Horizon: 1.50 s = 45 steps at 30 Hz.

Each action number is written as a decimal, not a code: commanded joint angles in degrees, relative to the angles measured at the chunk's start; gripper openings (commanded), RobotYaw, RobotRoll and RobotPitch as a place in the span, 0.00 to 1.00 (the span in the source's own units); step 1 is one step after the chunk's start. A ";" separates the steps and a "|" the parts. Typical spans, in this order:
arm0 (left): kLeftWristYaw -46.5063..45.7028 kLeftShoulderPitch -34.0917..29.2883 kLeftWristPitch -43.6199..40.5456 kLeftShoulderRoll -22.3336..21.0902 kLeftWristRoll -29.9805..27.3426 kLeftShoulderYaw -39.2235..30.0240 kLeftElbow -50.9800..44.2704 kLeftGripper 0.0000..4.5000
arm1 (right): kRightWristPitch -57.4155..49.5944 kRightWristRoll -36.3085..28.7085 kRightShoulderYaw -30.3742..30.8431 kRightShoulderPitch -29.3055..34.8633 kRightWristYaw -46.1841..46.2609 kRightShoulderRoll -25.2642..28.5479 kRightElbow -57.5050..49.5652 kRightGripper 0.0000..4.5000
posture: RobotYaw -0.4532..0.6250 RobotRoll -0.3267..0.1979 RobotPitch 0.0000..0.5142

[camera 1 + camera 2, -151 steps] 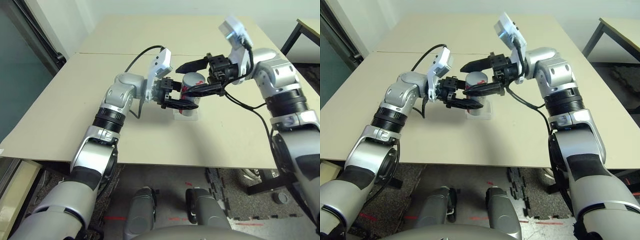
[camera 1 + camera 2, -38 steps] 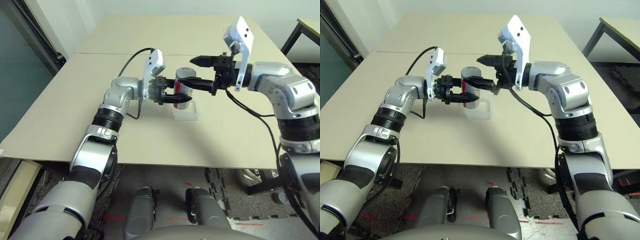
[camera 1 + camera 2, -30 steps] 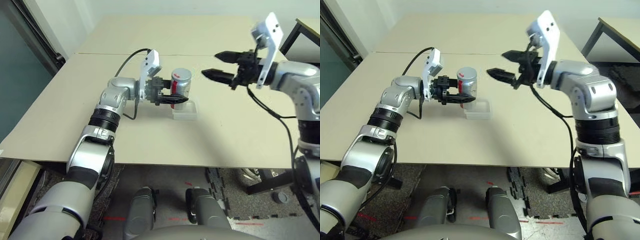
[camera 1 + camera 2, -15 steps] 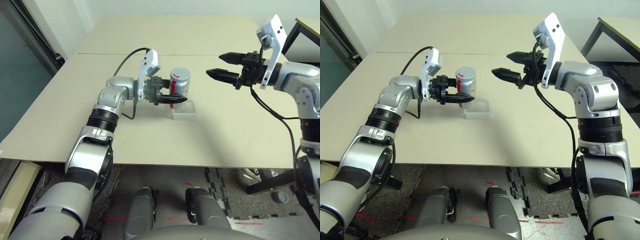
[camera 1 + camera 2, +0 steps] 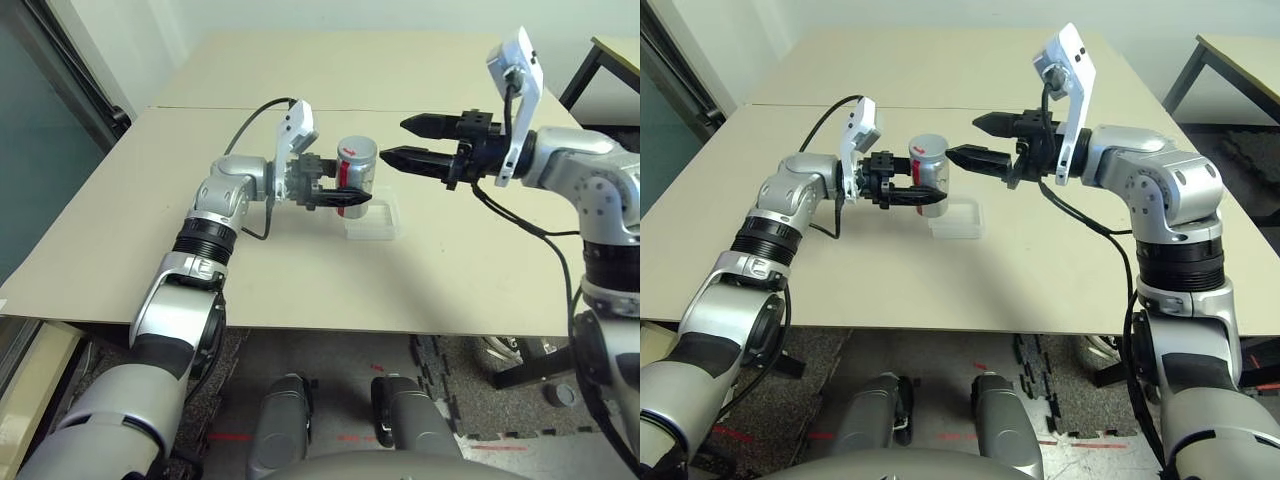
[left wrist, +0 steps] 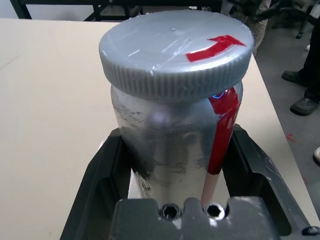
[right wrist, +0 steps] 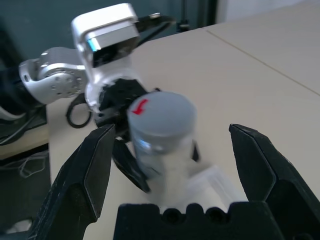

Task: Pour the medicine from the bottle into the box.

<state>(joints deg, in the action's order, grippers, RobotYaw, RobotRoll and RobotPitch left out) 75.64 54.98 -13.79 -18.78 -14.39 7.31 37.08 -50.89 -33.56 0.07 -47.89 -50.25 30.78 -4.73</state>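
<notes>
My fingers stop short of the grey cap on the bottle, so closing now would miss. My right gripper moves toward the cap next, then closes on it.
The bottle is silver-grey with a red stripe. It stands upright above the table with its grey cap on, and a red arrow marks the cap. My left gripper is shut on the bottle's body from the left side. The clear plastic box lies on the table just below and to the right of the bottle. My right gripper is open and level with the cap. Its fingertips point at the cap from the right without touching it.
The tan table is bare around the box, and a seam runs across it behind the arms. A second table's dark leg stands at the far right. A black cable loops from my left wrist.
My right gripper has moved a little, from around the bottle's top to just beside the bottle's cap, still open. The left gripper keeps the bottle in almost the same place.
</notes>
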 commanded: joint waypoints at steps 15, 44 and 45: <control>0.03 0.72 0.56 0.65 0.40 0.11 0.45 0.62 | 6.58 6.54 5.42 -4.57 0.64 -3.51 6.52 1.00 | 0.40 0.62 0.15; 0.17 -0.24 1.09 0.57 1.45 1.15 1.05 0.62 | 4.39 4.73 3.74 -5.81 -1.48 -5.20 4.60 0.58 | 0.40 0.62 0.14; 0.14 -0.33 1.37 0.49 1.71 1.28 1.33 0.62 | 3.53 4.21 3.29 -6.17 -1.41 -5.04 4.41 0.58 | 0.39 0.62 0.14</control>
<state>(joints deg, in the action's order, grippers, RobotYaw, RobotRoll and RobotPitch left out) 75.48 55.25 -12.92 -18.06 -14.18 7.47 37.14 -46.33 -27.23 5.50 -52.66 -51.29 25.44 2.02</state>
